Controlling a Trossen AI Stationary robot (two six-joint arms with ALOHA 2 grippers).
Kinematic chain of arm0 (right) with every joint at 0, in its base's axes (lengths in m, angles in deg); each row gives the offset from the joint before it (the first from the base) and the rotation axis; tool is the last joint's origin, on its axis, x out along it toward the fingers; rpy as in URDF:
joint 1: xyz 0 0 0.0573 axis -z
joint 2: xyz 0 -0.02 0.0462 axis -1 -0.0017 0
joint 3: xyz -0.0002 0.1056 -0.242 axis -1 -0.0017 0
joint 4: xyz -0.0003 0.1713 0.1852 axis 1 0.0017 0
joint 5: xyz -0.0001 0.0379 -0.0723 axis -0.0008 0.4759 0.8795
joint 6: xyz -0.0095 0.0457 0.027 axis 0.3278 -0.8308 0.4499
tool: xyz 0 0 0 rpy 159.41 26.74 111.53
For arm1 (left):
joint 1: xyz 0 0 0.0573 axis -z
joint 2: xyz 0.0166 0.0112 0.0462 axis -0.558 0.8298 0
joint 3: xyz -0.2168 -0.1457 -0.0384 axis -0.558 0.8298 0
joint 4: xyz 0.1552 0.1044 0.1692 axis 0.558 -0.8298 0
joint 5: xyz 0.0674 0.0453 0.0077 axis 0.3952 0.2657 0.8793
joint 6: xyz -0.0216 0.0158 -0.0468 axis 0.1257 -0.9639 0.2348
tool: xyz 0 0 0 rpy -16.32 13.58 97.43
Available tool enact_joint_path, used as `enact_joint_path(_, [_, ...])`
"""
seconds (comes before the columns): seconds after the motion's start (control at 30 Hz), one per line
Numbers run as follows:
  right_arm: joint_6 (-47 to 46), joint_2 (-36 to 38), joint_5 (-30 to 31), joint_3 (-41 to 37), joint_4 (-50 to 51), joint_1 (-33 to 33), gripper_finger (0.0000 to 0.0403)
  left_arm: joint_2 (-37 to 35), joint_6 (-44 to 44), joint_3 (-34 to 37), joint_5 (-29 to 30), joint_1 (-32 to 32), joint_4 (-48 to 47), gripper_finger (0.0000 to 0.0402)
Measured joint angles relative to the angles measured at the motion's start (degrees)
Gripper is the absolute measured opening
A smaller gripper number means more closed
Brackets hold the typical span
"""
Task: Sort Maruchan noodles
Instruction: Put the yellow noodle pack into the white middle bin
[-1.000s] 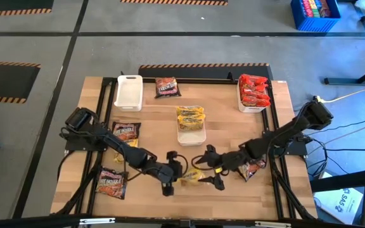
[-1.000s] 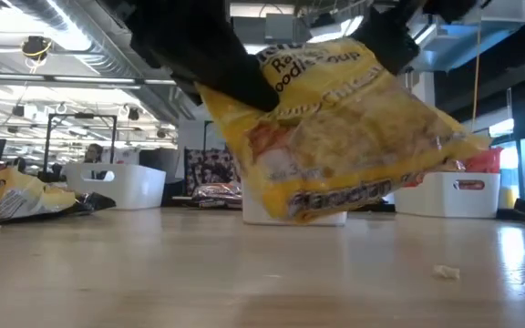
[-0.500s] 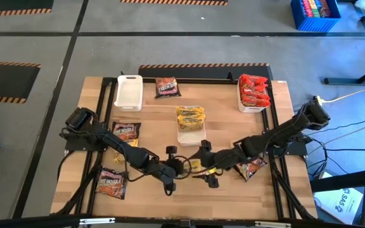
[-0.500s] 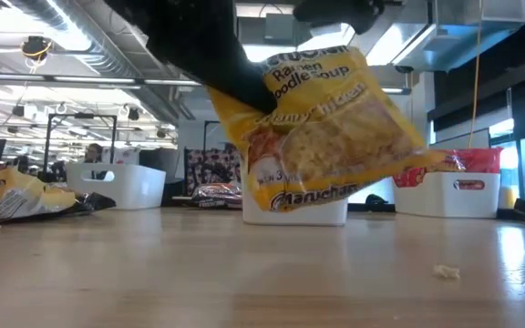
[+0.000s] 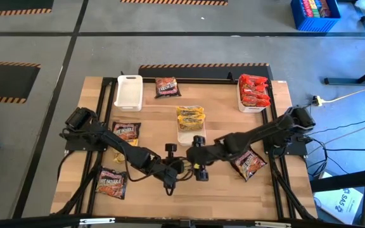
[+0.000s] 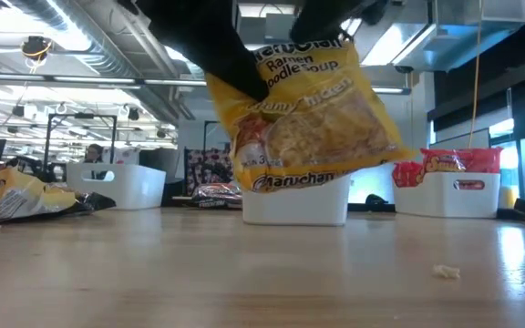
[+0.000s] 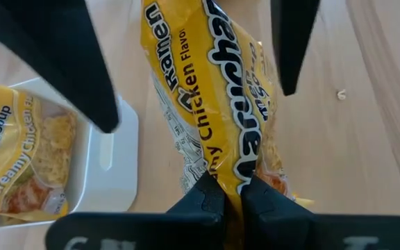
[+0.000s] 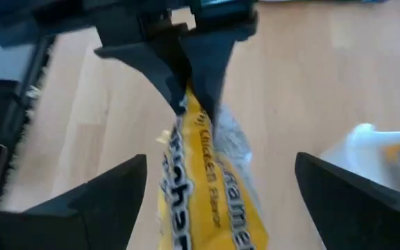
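Note:
The right gripper should next take the yellow packet over for the middle white tray, so it needs to grab the packet by its Maruchan-lettered body [image 8: 205,198].
A yellow Maruchan noodle packet [image 6: 313,118] hangs over the table's near middle, between both grippers. My left gripper [image 7: 231,189] reaches in from the table's left, slanting down, and is shut on this packet [image 7: 214,90]. My right gripper [image 8: 219,161] comes from the table's right and is open. Its two fingers stand wide on either side of the packet [image 8: 200,187]; I see no touch. More yellow packets lie in the middle white tray [image 5: 190,136], and red ones fill the right white tray [image 5: 241,101]. My left gripper pinches one end edge of the yellow packet [image 7: 232,179] between its two fingertips, coming from the table's left and slanting down. The packet juts out past the fingers, nearly upright in the low view, its lower edge [image 6: 290,180] lifted clear of the table.
A white tray [image 5: 128,92] stands at the far left. Dark packets lie loose at the far middle [image 5: 166,87] and on the left side [image 5: 125,132] [image 5: 111,182]. A red packet [image 5: 249,163] lies under the right arm. Bare wood stretches along the near edge.
My right gripper, still open, has moved toward the table's left and far edge and now straddles the packet. My left gripper has risen a little and tipped. The packet has lifted higher off the table and swung from slanted to more upright.

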Motion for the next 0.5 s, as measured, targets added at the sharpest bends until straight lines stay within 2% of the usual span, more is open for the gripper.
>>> enact_joint_path(0.3, [-1.7, -4.4, -2.6, 0.0, 0.5, 0.6, 0.0347, 0.0, -0.6, 0.0, 1.3, 0.0, -0.4, 0.0])
enact_joint_path(0.5, [-1.7, -6.9, -2.0, 0.0, 0.4, 0.6, 0.0346, 0.0, -0.5, 0.0, 1.2, 0.4, -0.4, 0.0])
